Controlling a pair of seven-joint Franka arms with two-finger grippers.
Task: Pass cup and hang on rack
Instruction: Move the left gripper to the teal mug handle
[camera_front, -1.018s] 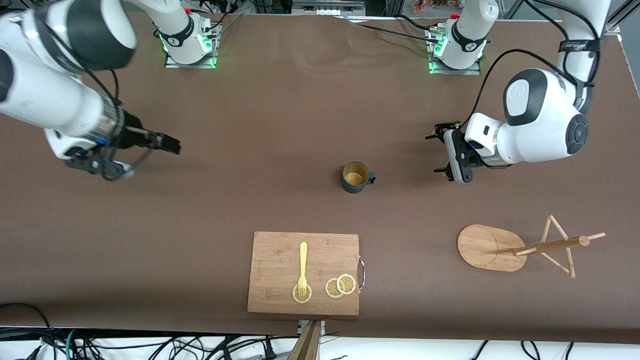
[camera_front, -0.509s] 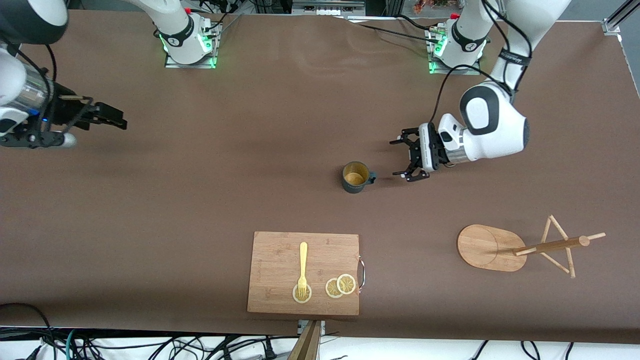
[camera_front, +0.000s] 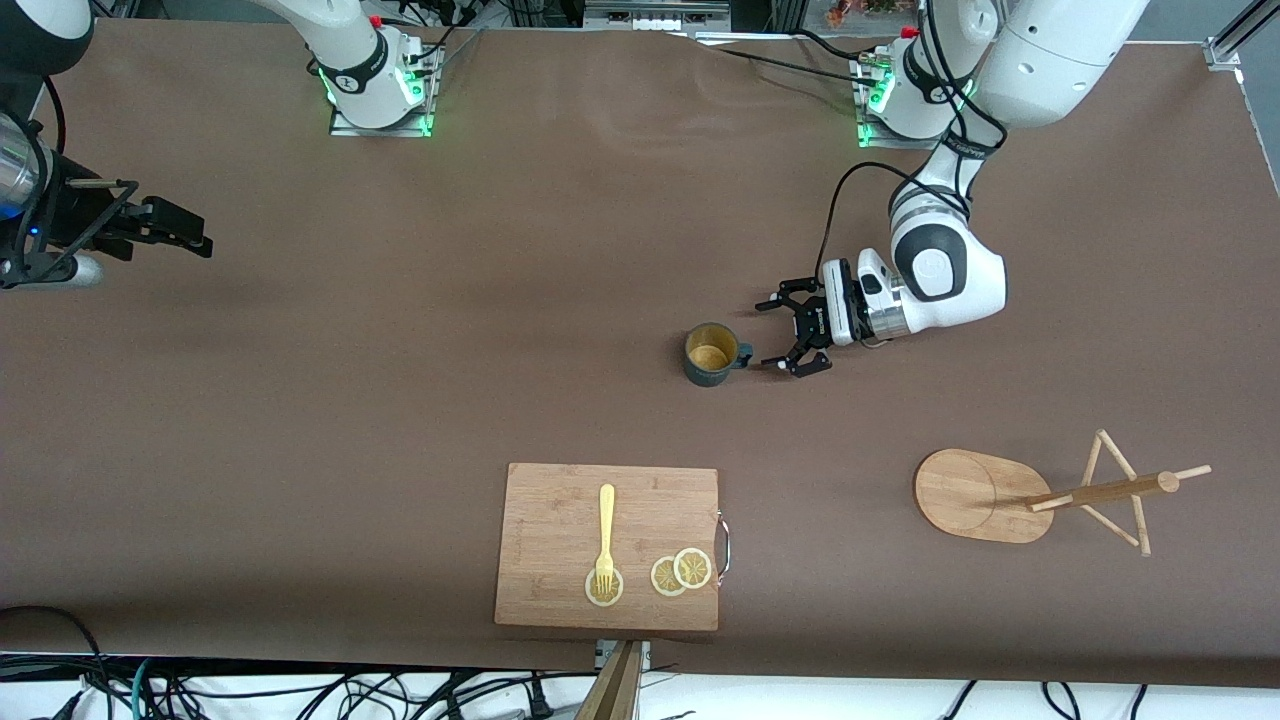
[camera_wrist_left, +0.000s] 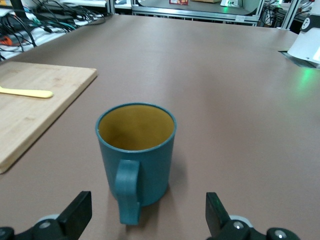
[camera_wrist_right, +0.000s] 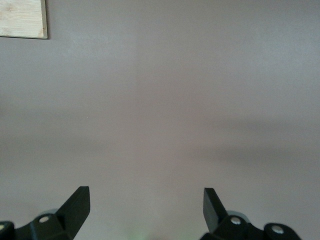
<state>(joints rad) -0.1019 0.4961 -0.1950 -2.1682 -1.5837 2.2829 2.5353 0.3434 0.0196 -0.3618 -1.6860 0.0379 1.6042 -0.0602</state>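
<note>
The fingers of the robot's left gripper are still short of the cup's handle (camera_front: 743, 354) (camera_wrist_left: 128, 190) and would miss it if they closed now. The left gripper should move about 3 cm down and about 3 cm toward the handle of the cup first, then close on it.
The dark teal cup (camera_front: 712, 354) stands upright mid-table, its handle (camera_front: 744, 352) turned toward the left arm's end. My left gripper (camera_front: 776, 337) is open, low and just beside that handle, not touching it. In the left wrist view the cup (camera_wrist_left: 137, 150) is close, handle (camera_wrist_left: 127, 197) facing the open gripper (camera_wrist_left: 147, 222), one finger (camera_wrist_left: 75, 212) showing on either side. The bamboo rack (camera_front: 980, 495) stands toward the left arm's end, nearer to the front camera than the cup. My right gripper (camera_front: 195, 232) is open and empty at the right arm's end; it also shows in the right wrist view (camera_wrist_right: 145, 210).
A bamboo cutting board (camera_front: 607, 545) with a yellow fork (camera_front: 605, 535) and lemon slices (camera_front: 681, 571) lies nearer to the front camera than the cup. Its corner shows in the right wrist view (camera_wrist_right: 22, 17). The arm bases (camera_front: 378, 80) stand along the table's back edge.
My left gripper has moved from the left arm's end toward the cup, now beside its handle. My right arm has drawn back toward its own end of the table. The cup has not moved.
</note>
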